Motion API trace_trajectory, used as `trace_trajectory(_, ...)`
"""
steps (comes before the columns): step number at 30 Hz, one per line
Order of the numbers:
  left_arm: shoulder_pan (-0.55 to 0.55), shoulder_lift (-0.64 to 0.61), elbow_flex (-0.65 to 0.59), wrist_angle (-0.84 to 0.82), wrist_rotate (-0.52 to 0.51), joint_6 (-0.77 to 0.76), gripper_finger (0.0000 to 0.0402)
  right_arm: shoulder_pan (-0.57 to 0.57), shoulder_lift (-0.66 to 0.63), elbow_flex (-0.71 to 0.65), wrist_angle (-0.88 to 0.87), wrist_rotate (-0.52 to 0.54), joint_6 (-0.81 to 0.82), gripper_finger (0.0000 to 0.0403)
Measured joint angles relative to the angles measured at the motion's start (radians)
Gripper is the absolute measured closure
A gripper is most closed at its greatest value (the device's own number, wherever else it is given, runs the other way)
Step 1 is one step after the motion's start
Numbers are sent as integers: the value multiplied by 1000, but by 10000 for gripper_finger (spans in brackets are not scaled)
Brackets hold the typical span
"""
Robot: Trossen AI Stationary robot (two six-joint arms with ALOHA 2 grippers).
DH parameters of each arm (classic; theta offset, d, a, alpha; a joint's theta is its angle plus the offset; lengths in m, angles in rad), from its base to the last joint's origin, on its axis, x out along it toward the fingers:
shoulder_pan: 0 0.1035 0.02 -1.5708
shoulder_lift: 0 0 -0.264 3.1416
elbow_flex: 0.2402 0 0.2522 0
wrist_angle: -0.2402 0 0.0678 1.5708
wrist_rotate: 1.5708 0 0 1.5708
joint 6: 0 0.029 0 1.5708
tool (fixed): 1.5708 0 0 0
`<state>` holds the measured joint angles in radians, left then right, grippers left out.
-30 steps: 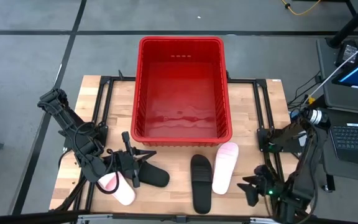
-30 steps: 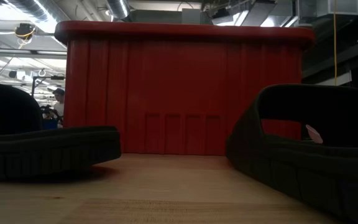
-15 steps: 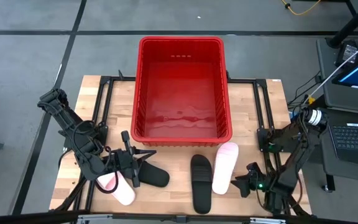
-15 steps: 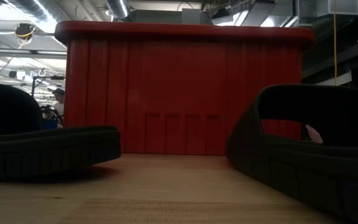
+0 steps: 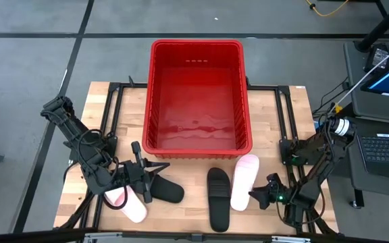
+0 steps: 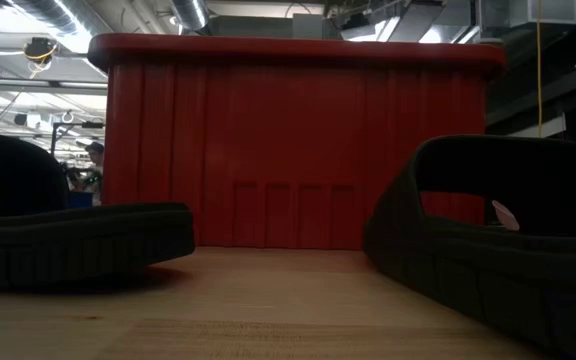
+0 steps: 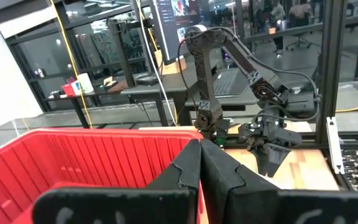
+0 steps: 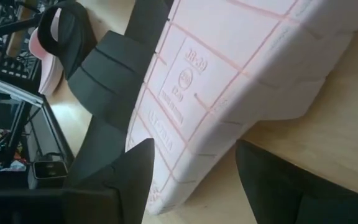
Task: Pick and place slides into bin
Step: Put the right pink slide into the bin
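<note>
The right gripper grabs the pale pink slide by its heel end next. It then places that slide into the red bin.
The red bin stands at the table's far middle. Near the front edge lie a black slide and, to its right, a pale pink slide with its sole up. My right gripper is open at that pink slide's near end, one finger on each side of it. Another black slide and another pink slide lie at the front left. Above them my left gripper is held level and shut, with nothing in it. My right gripper has the near end of the pink slide's sole between its open fingers, coming from the table's near right and slanting down. The slide lies sole up on the table. I cannot tell whether either finger touches it.
The bin's near wall rises just behind the slides. The middle black slide lies close beside the upturned pink one. A black frame edges the table on both sides; a laptop stand is beyond the right edge.
My right gripper has come down and moved toward the table's left, up to the near end of the upturned pink slide, staying open. The slides and the bin have not moved.
</note>
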<state>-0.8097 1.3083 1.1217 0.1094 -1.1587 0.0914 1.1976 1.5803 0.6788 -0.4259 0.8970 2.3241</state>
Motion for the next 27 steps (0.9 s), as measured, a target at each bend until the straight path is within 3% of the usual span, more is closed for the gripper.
trace_trajectory(8,0,0,0,0,0,0,399,-4,0,0,5,-82,-3,178)
trace_trajectory(27,0,0,0,0,0,-29,397,-69,23,1,10,-84,-54,177)
